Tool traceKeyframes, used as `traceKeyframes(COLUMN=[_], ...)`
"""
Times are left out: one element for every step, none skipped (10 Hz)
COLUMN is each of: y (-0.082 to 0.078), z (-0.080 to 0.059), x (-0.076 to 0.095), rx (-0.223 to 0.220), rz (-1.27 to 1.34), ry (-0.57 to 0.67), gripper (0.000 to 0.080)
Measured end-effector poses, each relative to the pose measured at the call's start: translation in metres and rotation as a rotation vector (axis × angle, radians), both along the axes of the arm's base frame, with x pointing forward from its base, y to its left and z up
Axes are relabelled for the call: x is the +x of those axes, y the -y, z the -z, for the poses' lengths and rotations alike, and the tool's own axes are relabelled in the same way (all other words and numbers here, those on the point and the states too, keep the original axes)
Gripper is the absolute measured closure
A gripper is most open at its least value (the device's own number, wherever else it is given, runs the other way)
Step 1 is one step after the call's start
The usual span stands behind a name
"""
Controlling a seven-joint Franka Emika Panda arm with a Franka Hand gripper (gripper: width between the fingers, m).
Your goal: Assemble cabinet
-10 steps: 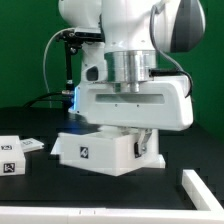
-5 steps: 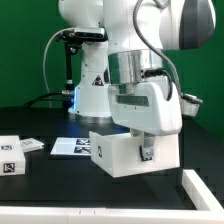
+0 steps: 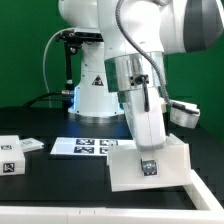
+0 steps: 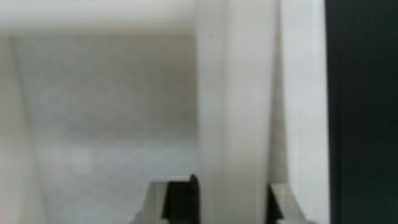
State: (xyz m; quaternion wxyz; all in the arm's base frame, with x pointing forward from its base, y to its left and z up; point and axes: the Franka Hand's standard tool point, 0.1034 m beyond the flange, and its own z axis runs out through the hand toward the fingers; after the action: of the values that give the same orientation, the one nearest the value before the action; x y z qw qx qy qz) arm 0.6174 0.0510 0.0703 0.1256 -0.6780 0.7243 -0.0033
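Note:
My gripper should move the cabinet box toward the bar before it opens. The lower edge of the cabinet box is short of the front bar (image 3: 150, 214), and the box would fall short if I let go now.
The cabinet box (image 3: 123, 168), a white plastic box, is up off the black table at the exterior view's right, held by one wall. My gripper (image 3: 148, 162) reaches down over it and is shut on that wall, next to a small tag marker. In the wrist view the gripper (image 4: 231, 205) straddles a white upright wall of the cabinet (image 4: 231, 100), with dark fingers (image 4: 178, 200) on either side of it. A white panel part (image 3: 12, 156) with a tag marker lies at the exterior view's far left, with a flat white piece (image 3: 33, 146) beside it.
The marker board (image 3: 88, 147) lies flat on the table behind the box. A white raised rail (image 3: 205, 188) runs along the front and right of the table, close to the box. The robot's base (image 3: 92, 92) stands at the back.
The arm has carried the cabinet box toward the exterior view's right and turned it, and the wrist has rotated. The marker board, hidden earlier, now shows.

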Motion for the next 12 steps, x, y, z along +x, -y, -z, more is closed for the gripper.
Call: traceKeyframes(y=[-0.001,-0.001,-0.001,0.000,0.005,0.002,-0.010,-0.018,-0.020,-0.018,-0.018,-0.018], z=[0.000,0.002,0.003,0.004,0.010,0.016,0.021,0.029,0.031,0.030,0.031,0.031], x=[-0.002,-0.002,-0.002,-0.002,0.003,0.018,0.028,0.031,0.033,0.034,0.033,0.033], rx=[-0.001,-0.001,-0.002,-0.003,-0.004,0.006,0.017,0.011,-0.005,-0.007,-0.007,-0.007], rz=[-0.008,-0.009,-0.010,-0.014,-0.031,-0.025,-0.021,-0.006,-0.023,-0.025,-0.025,-0.026], ry=[-0.002,-0.004,-0.005,-0.006,-0.016,-0.021,-0.030,-0.029,-0.032,-0.029,-0.030,-0.030], gripper=[0.0712,0.0712,0.0712,0.0712,0.0712,0.0712,0.0712,0.0712,0.0712,0.0711,0.0711,0.0711])
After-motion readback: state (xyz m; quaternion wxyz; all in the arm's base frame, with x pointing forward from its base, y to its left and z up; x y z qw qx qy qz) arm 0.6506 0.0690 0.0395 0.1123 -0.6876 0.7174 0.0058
